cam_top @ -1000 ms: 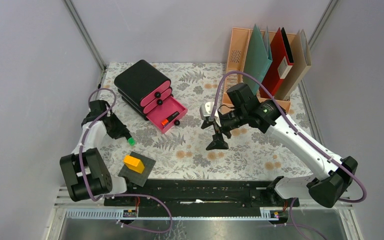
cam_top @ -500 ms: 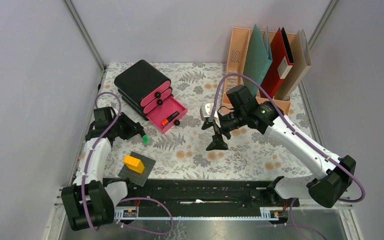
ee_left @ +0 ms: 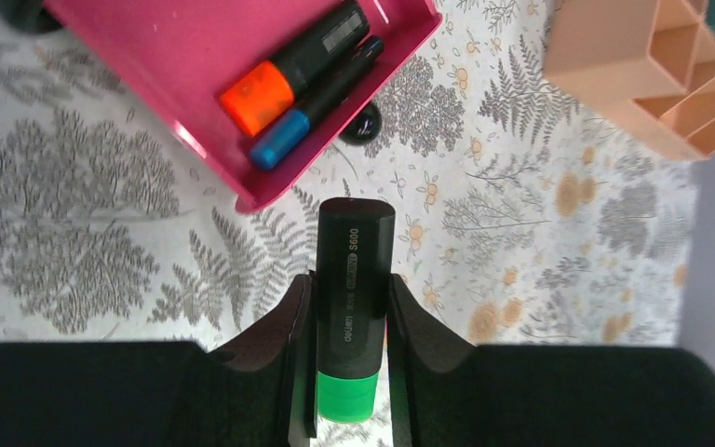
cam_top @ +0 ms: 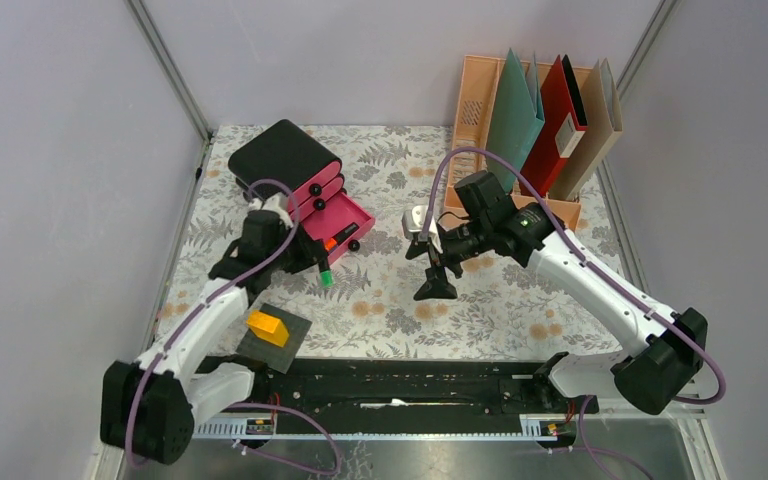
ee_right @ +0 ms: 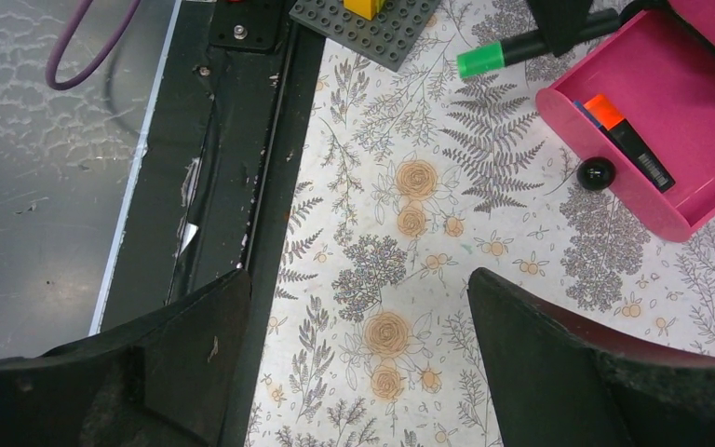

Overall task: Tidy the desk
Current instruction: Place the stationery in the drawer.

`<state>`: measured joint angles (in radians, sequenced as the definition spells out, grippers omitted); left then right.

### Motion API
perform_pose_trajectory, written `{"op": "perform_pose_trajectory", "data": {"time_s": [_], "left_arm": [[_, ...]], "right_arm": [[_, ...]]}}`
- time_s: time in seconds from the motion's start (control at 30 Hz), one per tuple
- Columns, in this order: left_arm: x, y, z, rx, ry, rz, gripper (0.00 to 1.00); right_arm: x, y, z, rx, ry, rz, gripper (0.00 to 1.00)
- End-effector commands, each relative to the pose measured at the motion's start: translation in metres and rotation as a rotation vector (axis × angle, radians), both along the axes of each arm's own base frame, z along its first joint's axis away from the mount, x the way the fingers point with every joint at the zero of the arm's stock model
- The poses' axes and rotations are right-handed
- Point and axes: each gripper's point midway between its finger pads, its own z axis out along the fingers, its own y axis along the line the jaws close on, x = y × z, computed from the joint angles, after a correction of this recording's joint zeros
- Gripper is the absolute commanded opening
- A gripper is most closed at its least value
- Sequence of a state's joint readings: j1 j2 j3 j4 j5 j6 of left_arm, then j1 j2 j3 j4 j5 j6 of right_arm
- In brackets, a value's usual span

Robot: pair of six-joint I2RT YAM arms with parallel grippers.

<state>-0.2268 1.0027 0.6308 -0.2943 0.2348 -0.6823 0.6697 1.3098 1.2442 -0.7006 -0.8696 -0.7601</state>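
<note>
I need to move the black highlighter toward the pink drawer with my left gripper before I open the gripper. The highlighter is still short of the drawer's rim, so it would miss if I let go now.
The desk [cam_top: 520, 300] is covered in a fern-and-flower cloth. My left gripper [cam_top: 312, 262] is shut on a black highlighter with a green cap [ee_left: 356, 242] and hovers just in front of the open pink drawer [cam_top: 355, 215]. The green cap [cam_top: 326, 279] points toward the near edge. An orange-capped highlighter [ee_left: 289, 70] and a blue-capped pen [ee_left: 312, 107] lie in that drawer [ee_left: 149, 56]. My right gripper [cam_top: 435, 272] hangs open over the middle of the desk with nothing between its fingers. In the right wrist view the held highlighter [ee_right: 512, 51] and the drawer [ee_right: 708, 112] show ahead.
The black drawer box with pink fronts [cam_top: 280, 160] stands at the back left. A peach file rack [cam_top: 475, 100] with upright folders is at the back right. A grey baseplate [cam_top: 285, 350] with a yellow brick [cam_top: 267, 326] lies at the front left by the black rail.
My left arm has swung from the desk's left edge rightward to the front of the open drawer, carrying the green-capped highlighter. The right arm has barely moved.
</note>
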Motion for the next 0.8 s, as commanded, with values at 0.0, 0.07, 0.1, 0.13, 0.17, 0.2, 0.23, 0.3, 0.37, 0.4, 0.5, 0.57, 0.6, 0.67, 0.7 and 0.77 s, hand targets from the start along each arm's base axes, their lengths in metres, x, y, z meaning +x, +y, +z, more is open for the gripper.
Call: {"op": "perform_pose_trajectory", "data": {"time_s": [0.0, 0.07, 0.1, 0.13, 0.17, 0.2, 0.23, 0.3, 0.37, 0.4, 0.5, 0.57, 0.6, 0.67, 0.7, 0.77], "left_arm": [[0.045, -0.007, 0.032, 0.214, -0.195, -0.037, 0.0], [0.058, -0.016, 0.031, 0.312, -0.211, -0.075, 0.0], [0.065, -0.019, 0.031, 0.374, -0.224, -0.095, 0.01], [0.071, -0.022, 0.028, 0.43, -0.224, -0.108, 0.01], [0.08, -0.019, 0.026, 0.504, -0.224, -0.094, 0.02], [0.088, -0.02, 0.023, 0.562, -0.223, -0.095, 0.04], [0.094, -0.019, 0.019, 0.62, -0.222, -0.092, 0.07], [0.105, -0.019, 0.014, 0.724, -0.229, -0.095, 0.14], [0.115, -0.023, 0.012, 0.79, -0.233, -0.109, 0.24], [0.118, -0.025, 0.01, 0.82, -0.235, -0.114, 0.3], [0.127, -0.029, 0.014, 0.889, -0.252, -0.116, 0.49], [0.129, -0.032, 0.019, 0.912, -0.267, -0.121, 0.59], [0.129, -0.034, 0.022, 0.914, -0.278, -0.123, 0.63], [0.125, -0.042, 0.033, 0.885, -0.313, -0.14, 0.65], [0.123, -0.045, 0.039, 0.87, -0.335, -0.148, 0.66], [0.115, -0.052, 0.055, 0.828, -0.398, -0.16, 0.71]], "right_arm": [[0.004, 0.001, -0.002, 0.025, 0.008, 0.005, 0.93], [0.006, 0.0, -0.004, 0.021, 0.011, -0.002, 0.94], [0.007, -0.001, -0.004, 0.021, 0.013, -0.006, 0.94], [0.009, -0.001, -0.005, 0.02, 0.013, -0.011, 0.94], [0.01, -0.003, -0.005, 0.019, 0.016, -0.016, 0.94], [0.011, -0.003, -0.005, 0.021, 0.015, -0.02, 0.94], [0.013, -0.005, -0.005, 0.023, 0.016, -0.026, 0.94], [0.015, -0.007, -0.006, 0.025, 0.025, -0.034, 0.94], [0.018, -0.009, -0.008, 0.025, 0.033, -0.044, 0.94], [0.019, -0.01, -0.009, 0.024, 0.036, -0.049, 0.94], [0.024, -0.014, -0.012, 0.022, 0.043, -0.068, 0.94], [0.027, -0.017, -0.013, 0.022, 0.049, -0.08, 0.94], [0.028, -0.018, -0.014, 0.023, 0.052, -0.083, 0.94], [0.03, -0.021, -0.018, 0.016, 0.047, -0.086, 0.95], [0.032, -0.023, -0.021, 0.007, 0.042, -0.093, 0.95], [0.036, -0.027, -0.026, -0.009, 0.03, -0.099, 0.95]]}}
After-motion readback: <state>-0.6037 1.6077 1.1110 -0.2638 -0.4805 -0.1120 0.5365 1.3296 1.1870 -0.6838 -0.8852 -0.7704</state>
